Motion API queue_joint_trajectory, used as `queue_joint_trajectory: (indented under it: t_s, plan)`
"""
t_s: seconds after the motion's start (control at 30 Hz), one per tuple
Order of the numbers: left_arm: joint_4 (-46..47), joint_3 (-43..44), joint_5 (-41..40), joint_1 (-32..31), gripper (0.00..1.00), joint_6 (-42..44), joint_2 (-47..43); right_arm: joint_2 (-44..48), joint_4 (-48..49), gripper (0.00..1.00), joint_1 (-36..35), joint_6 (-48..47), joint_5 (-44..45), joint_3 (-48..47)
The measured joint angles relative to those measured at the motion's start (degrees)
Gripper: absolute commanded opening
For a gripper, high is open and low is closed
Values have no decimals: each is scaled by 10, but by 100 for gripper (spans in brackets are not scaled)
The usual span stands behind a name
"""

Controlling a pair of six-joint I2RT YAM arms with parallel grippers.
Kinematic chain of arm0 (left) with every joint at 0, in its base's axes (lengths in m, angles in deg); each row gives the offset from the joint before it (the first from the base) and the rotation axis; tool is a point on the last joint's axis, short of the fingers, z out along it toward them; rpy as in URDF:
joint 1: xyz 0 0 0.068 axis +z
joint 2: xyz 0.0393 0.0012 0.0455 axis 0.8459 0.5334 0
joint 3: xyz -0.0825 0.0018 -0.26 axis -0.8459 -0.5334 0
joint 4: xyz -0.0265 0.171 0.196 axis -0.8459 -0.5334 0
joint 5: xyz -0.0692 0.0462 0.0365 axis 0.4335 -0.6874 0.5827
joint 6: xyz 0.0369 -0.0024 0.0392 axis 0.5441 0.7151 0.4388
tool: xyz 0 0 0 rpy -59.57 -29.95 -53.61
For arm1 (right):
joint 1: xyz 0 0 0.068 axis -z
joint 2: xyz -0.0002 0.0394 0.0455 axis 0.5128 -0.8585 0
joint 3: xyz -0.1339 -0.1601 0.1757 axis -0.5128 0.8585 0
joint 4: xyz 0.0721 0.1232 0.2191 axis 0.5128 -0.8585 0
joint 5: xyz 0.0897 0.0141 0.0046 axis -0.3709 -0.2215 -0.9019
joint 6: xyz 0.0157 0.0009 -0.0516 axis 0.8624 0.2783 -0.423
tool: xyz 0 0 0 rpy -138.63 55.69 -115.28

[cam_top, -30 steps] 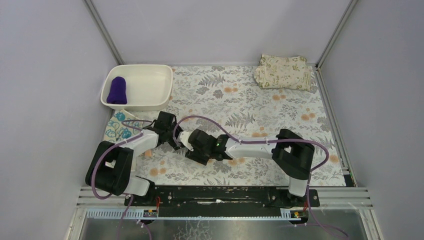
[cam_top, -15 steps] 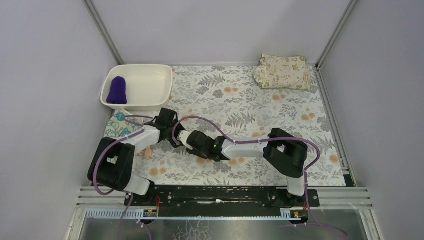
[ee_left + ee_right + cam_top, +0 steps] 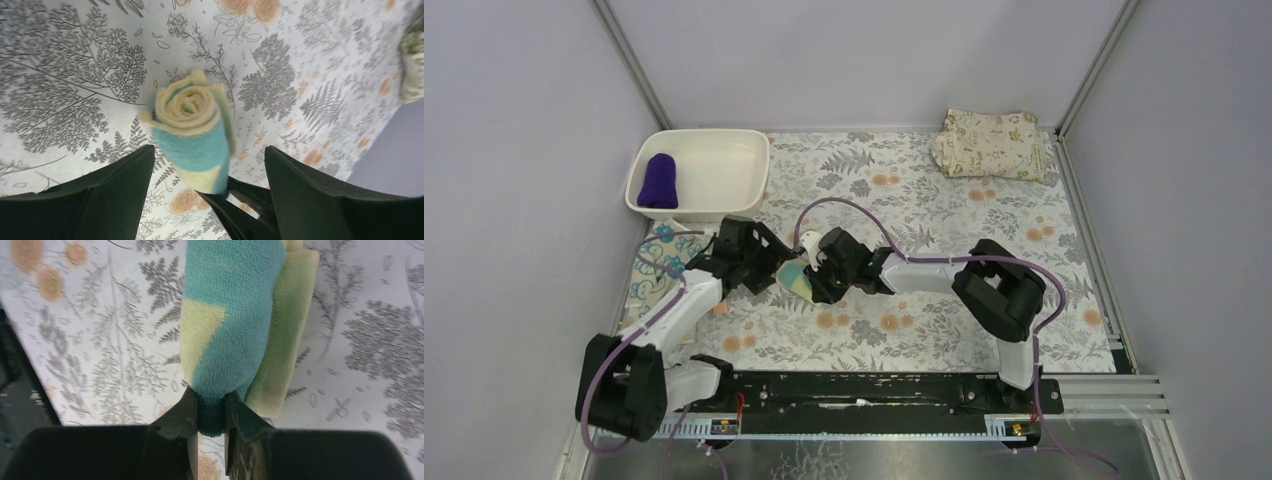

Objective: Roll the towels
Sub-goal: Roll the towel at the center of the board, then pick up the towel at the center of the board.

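My left gripper grabs the rolled towel across its tube, behind the spiral end (image 3: pixel 793 277), next, to keep it rolled and set it in the white bin (image 3: pixel 754 175).
The pale yellow and teal towel (image 3: pixel 792 280) is rolled into a tight tube. My right gripper (image 3: pixel 817 283) is shut on one end of it (image 3: pixel 235 315), its jaws pinching the teal part (image 3: pixel 211 410). My left gripper (image 3: pixel 769 268) is open, and in its wrist view the roll (image 3: pixel 192 130) sits between its spread jaws (image 3: pixel 209 150) without touching them, the spiral end facing the camera. The dark purple towel (image 3: pixel 659 180) lies rolled in the white bin (image 3: pixel 754 175). The cream cloth with teal flowers (image 3: pixel 652 262) lies flat at the left edge, partly under my left arm.
A folded beige leaf-printed cloth (image 3: pixel 989 143) lies at the far right corner. The table is covered by a floral mat (image 3: pixel 944 230). Grey walls close in the left, back and right sides. Purple cables loop over both arms.
Both grippers have moved a little farther from the near edge. The rolled yellow and teal towel, hidden under them before, now shows between them, held by the right gripper.
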Motion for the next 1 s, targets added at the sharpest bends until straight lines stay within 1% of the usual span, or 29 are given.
queue_joint_trajectory:
  t_s: [0.13, 0.23, 0.43, 0.57, 0.73, 0.77, 0.83, 0.87, 0.9, 1.0]
  plan:
    - [-17, -17, -13, 9, 83, -16, -74, -17, 20, 4, 9, 47, -60, -6]
    - [-21, -34, -6, 11, 82, -27, -101, -25, 32, 4, 16, 77, -93, -8]
    - [-13, -90, 23, -6, 76, -57, -92, -34, 38, 4, 26, 123, -122, -11]
    - [11, -97, 31, -31, 70, -73, -55, -36, 38, 4, 26, 142, -122, -13]
    - [52, -97, 31, -55, 60, -87, -2, -36, 40, 4, 26, 158, -121, -13]
    - [59, -97, 31, -59, 55, -89, 5, -37, 41, 4, 26, 161, -120, -13]
    - [76, -97, 31, -67, 48, -94, 19, -37, 41, 5, 26, 165, -121, -13]
    - [84, -97, 31, -70, 42, -96, 26, -38, 42, 4, 26, 166, -121, -13]
    - [90, -97, 31, -73, 38, -97, 31, -38, 42, 5, 26, 168, -121, -13]
    - [102, -97, 28, -78, 28, -100, 43, -39, 40, 6, 26, 174, -120, -16]
